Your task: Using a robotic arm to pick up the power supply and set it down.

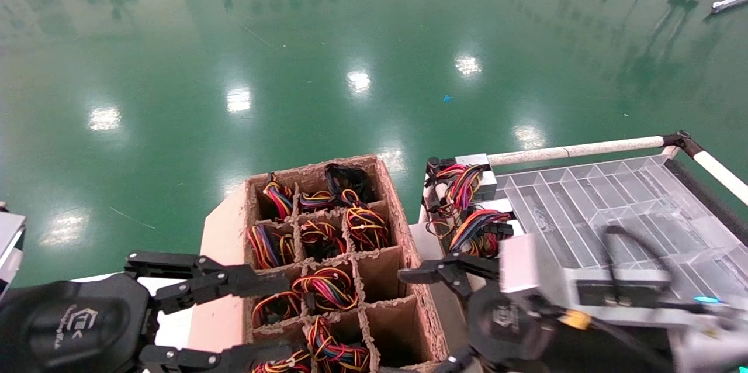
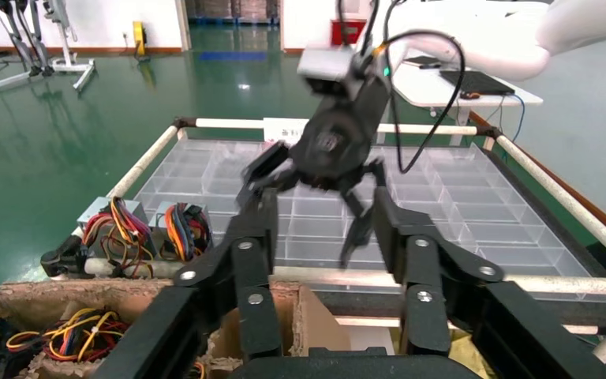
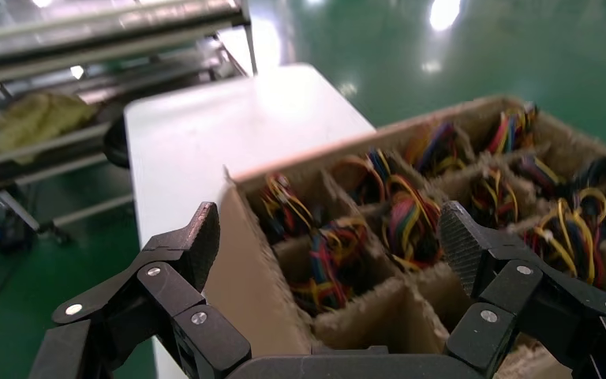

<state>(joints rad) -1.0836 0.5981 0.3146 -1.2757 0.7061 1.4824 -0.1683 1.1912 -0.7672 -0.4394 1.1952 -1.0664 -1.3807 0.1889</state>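
Note:
A power supply has a coloured wire bundle, and my right gripper should grab it by that bundle next. Then I will lift the power supply out of the cardboard box (image 1: 403, 232).
Several power supplies with coloured wire bundles (image 1: 327, 288) (image 3: 410, 225) stand in the cells of a divided cardboard box (image 1: 403, 232). Two more grey power supplies (image 1: 470, 183) (image 1: 482, 227) (image 2: 114, 229) (image 2: 185, 229) lie at the left edge of a clear compartment tray (image 1: 613, 197). My right gripper (image 1: 421, 320) (image 3: 331, 237) hovers open over the box's right side, holding nothing; it also shows as the right gripper (image 2: 331, 150) from the left wrist. Over the box's left side my left gripper (image 1: 280, 320) (image 2: 323, 237) is open and empty.
Empty cells (image 1: 383, 273) sit in the box's right column. White tube rails (image 1: 578, 148) frame the tray. A white table (image 3: 229, 126) carries the box, and green floor (image 1: 350, 40) spreads beyond it.

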